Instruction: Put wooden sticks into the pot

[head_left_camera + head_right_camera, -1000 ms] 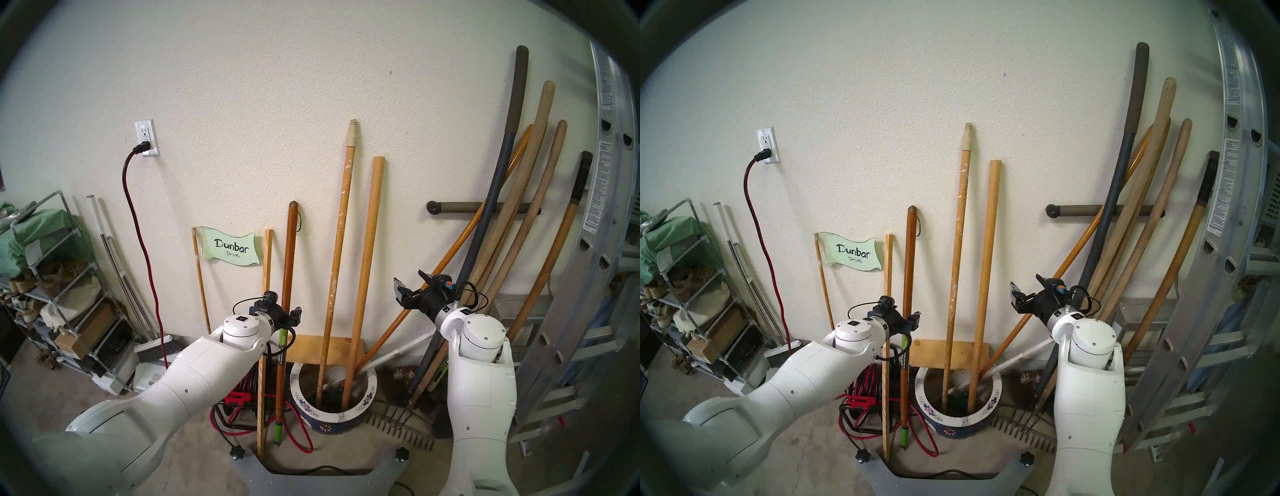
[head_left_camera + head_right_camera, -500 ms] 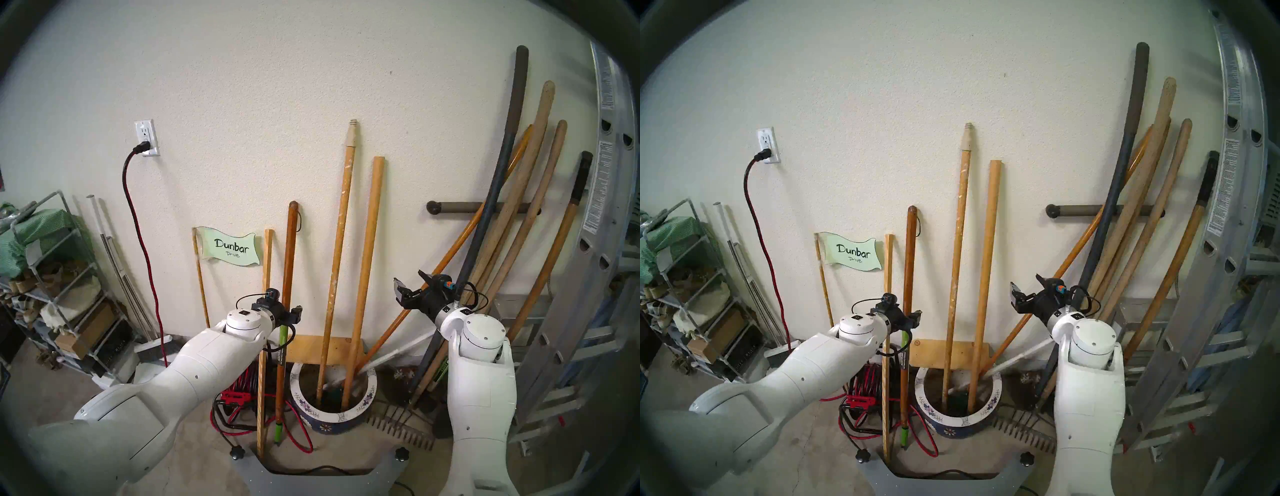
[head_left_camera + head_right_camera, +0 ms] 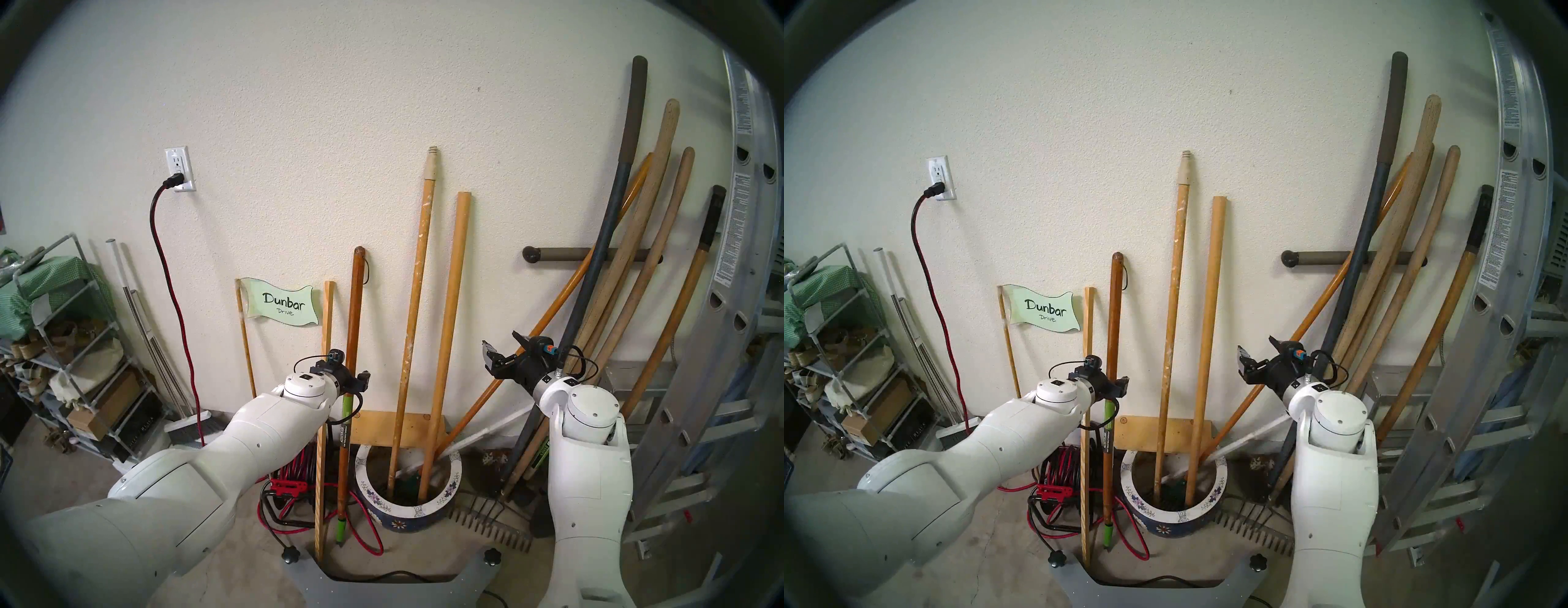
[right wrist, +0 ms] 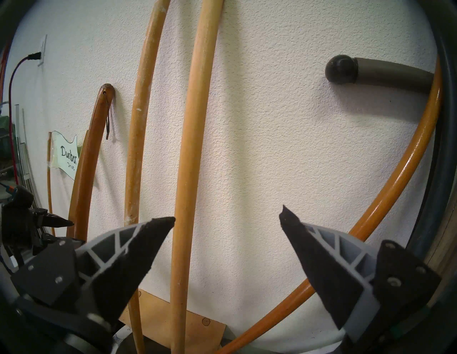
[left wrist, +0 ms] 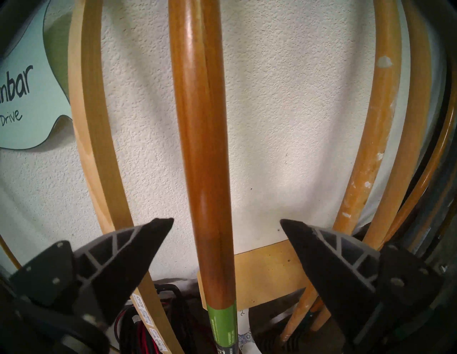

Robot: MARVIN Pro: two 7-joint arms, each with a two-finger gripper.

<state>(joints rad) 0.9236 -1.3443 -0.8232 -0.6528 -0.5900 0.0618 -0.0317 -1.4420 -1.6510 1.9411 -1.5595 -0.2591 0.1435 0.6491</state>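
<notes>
The dark red-brown stick leans long and tall against the wall. I should grab it next with my left gripper near its middle, above the green label (image 5: 213, 253).
The dark red-brown stick (image 3: 352, 322) with the green label leans on the wall, its foot on the floor left of the pot (image 3: 443, 500). My left gripper (image 3: 354, 381) is open around it. In the left wrist view the stick (image 5: 205, 148) runs between the two fingers (image 5: 138, 242) with a gap on each side. The paint-flecked stick (image 3: 413, 318) and the plain dowel (image 3: 449, 318) stand inside the pot. My right gripper (image 3: 502, 346) hangs open and empty to the right of them, facing the wall (image 4: 227, 216).
A thin square slat (image 3: 326, 361) and a "Dunbar Drive" sign (image 3: 284, 306) stand just left of the dark stick. A red cable reel (image 3: 292, 475) lies by its foot. Tool handles (image 3: 628, 276), a rake (image 3: 488, 526) and a ladder (image 3: 721, 339) crowd the right.
My left arm has pushed forward and to the right, bringing its open gripper slightly up and further around the dark stick. The right arm and all sticks have stayed still.
</notes>
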